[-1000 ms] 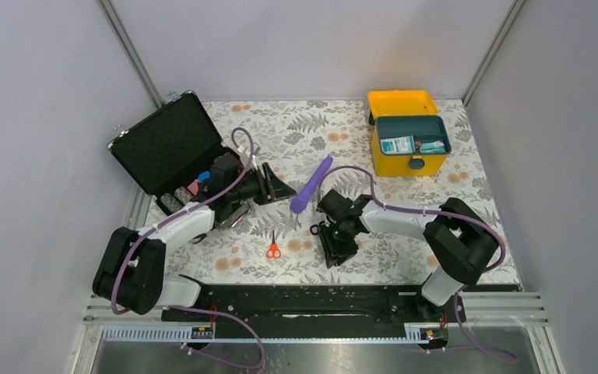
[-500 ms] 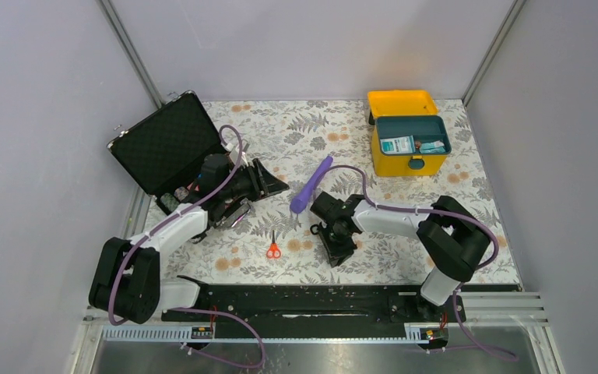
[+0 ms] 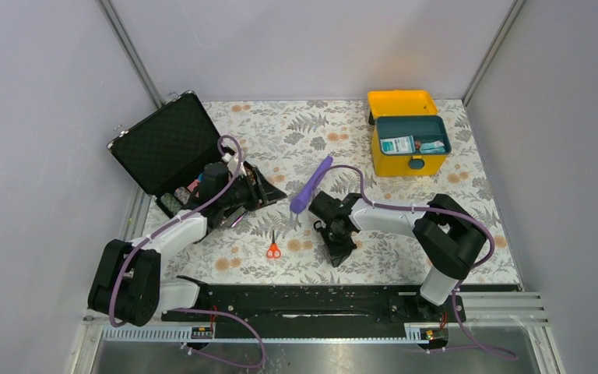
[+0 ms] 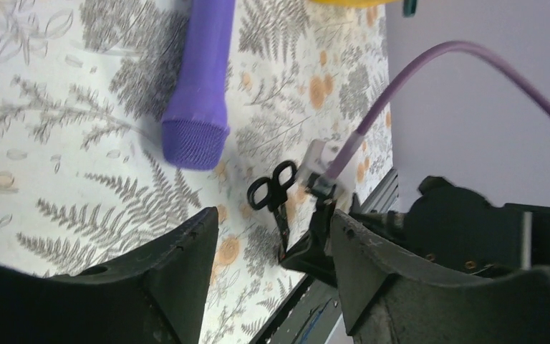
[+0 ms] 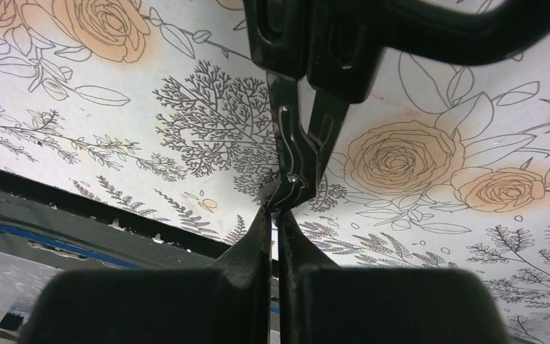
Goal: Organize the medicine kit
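Note:
My left gripper is to grab the black scissors' (image 5: 297, 143) handle loops next, because my right gripper holds the blade tip and the loops are free.
The medicine kit (image 3: 409, 164) stands open at the back right, yellow with a teal tray holding small boxes. My right gripper (image 5: 278, 211) is shut on the blade tip of black scissors (image 5: 297, 143), low over the floral mat near the front middle (image 3: 335, 243). The left wrist view shows those scissors (image 4: 272, 190) with their handles toward the far side. My left gripper (image 4: 273, 215) is open with nothing between its fingers, beside the black case (image 3: 269, 187). A purple microphone (image 3: 311, 185) lies between the two arms.
A black hard case (image 3: 167, 144) lies open at the left with rolls inside, under my left arm. Orange-handled scissors (image 3: 273, 249) lie on the mat in front of it. The table's black front rail (image 3: 311, 296) runs just in front of my right gripper.
My right gripper has shut on the black scissors and shifted slightly left. My left gripper has opened wider and drawn back a little toward the black case.

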